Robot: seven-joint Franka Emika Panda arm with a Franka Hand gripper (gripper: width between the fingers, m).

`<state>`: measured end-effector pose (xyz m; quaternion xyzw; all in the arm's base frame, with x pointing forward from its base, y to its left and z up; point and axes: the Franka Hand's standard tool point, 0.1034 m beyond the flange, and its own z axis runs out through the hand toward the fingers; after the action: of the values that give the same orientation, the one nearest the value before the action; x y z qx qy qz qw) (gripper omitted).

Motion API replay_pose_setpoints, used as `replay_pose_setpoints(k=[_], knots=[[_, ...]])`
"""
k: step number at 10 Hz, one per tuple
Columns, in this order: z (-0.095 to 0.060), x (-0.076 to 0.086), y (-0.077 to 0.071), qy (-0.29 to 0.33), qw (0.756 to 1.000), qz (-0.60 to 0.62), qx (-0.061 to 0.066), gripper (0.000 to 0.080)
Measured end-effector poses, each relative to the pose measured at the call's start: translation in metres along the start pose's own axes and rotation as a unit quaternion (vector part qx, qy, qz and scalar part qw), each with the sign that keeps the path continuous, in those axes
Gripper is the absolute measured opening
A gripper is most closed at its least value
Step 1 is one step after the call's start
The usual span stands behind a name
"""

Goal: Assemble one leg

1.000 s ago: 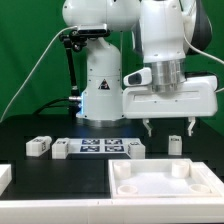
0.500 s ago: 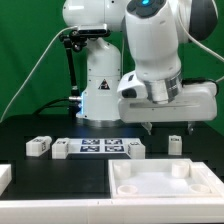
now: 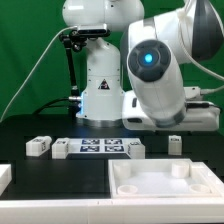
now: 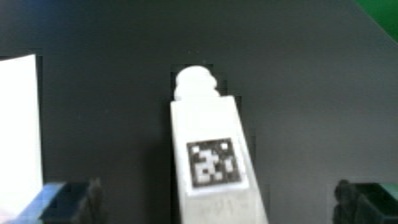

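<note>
The robot's open fingers stop above the leg (image 3: 175,145), so the gripper should go lower before it closes on the leg.
A leg (image 3: 174,144), a small white post, lies flat on the black table at the exterior view's right. In the wrist view the leg (image 4: 214,140) shows its black-and-white tag (image 4: 215,160) and a rounded peg end. My gripper (image 3: 176,130) hangs just over it, mostly hidden by the arm's body. In the wrist view my gripper (image 4: 219,203) is open. Its dark fingers (image 4: 71,200) stand either side of the leg with clear gaps, touching nothing.
Three more white legs (image 3: 38,146) (image 3: 60,148) (image 3: 136,149) lie around the marker board (image 3: 100,147). The large white rimmed panel (image 3: 165,182) fills the front right. A white piece (image 3: 4,176) shows at the left edge. A white surface (image 4: 15,120) shows in the wrist view.
The arm has turned and swung its hand toward the lying leg on the exterior view's right, dropping lower over it. The fingers stay open. No part has moved.
</note>
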<state>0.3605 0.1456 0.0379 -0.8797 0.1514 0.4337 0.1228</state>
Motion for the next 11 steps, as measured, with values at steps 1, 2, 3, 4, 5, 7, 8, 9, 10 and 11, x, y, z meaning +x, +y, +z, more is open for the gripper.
replay_pose_setpoints(k=[1, 2, 3, 4, 5, 7, 8, 9, 10, 11], knots=[[0.012, 0.003, 0.001, -0.026, 1.000, 0.002, -0.004, 0.0649], [0.017, 0.007, 0.002, -0.025, 1.000, 0.004, -0.004, 0.0649], [0.021, 0.008, 0.004, -0.025, 1.000, 0.006, -0.005, 0.0649], [0.025, 0.009, 0.003, -0.023, 1.000, 0.005, -0.007, 0.0649], [0.030, 0.009, 0.003, -0.026, 1.000, 0.005, -0.010, 0.0649], [0.036, 0.009, 0.003, -0.031, 0.999, 0.005, -0.013, 0.0649], [0.036, 0.009, 0.003, -0.032, 0.999, 0.005, -0.013, 0.0649], [0.036, 0.009, 0.003, -0.032, 0.999, 0.006, -0.013, 0.0626], [0.036, 0.009, 0.003, -0.032, 0.999, 0.006, -0.013, 0.0626], [0.036, 0.009, 0.003, -0.032, 0.999, 0.006, -0.013, 0.0435]])
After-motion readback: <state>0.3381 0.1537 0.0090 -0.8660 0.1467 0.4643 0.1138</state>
